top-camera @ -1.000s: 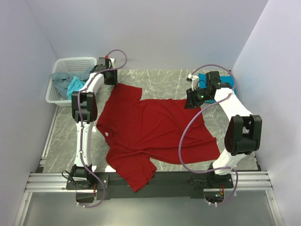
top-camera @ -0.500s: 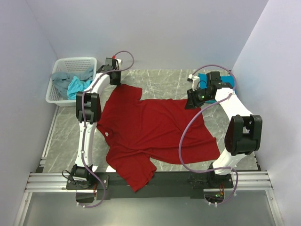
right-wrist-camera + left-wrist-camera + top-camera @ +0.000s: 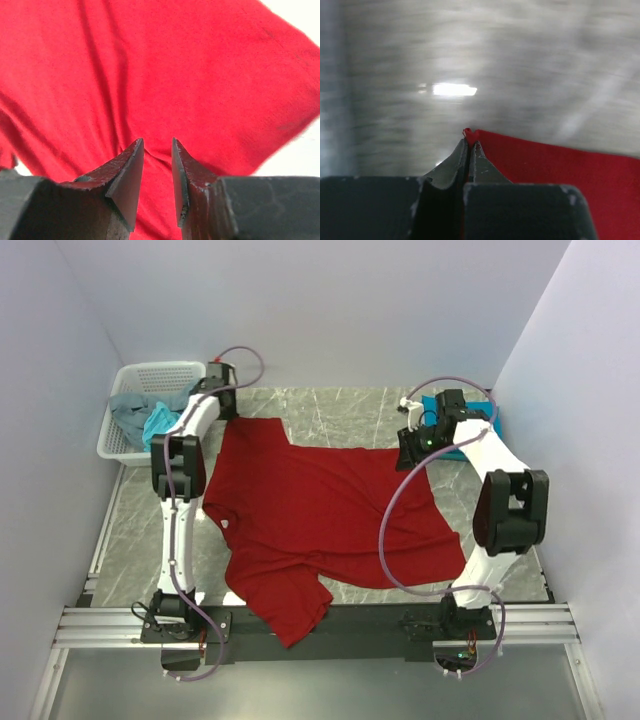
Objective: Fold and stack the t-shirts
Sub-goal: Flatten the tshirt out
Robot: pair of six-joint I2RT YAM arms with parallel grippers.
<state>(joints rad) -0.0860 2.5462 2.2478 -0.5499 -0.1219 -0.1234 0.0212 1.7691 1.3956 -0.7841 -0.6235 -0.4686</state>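
My right gripper will next grab the dark red t-shirt's free far corner (image 3: 411, 454) (image 3: 306, 99), opposite my left gripper's corner. Then the shirt can be spread flat for folding.
A dark red t-shirt (image 3: 320, 510) lies spread over the marble table, one part hanging off the near edge. My left gripper (image 3: 231, 413) is at the shirt's far left corner. In the left wrist view this gripper (image 3: 470, 139) is shut, with a small nub of the red t-shirt (image 3: 555, 165) pinched at its tips. My right gripper (image 3: 406, 454) is over the shirt's far right corner. The right wrist view shows it (image 3: 157, 143) open, its tips just above or on the rumpled red t-shirt (image 3: 165, 65). A teal-blue t-shirt (image 3: 482, 416) lies behind the right arm.
A white mesh basket (image 3: 150, 372) stands at the far left and holds a grey shirt (image 3: 128, 412) and a light turquoise shirt (image 3: 160, 426). Walls close in the table on the left, back and right. Purple cables loop over both arms.
The left gripper has shut on the shirt's far left corner and shifted a little to the left, pulling that edge straighter. The right gripper has stayed open in nearly the same place.
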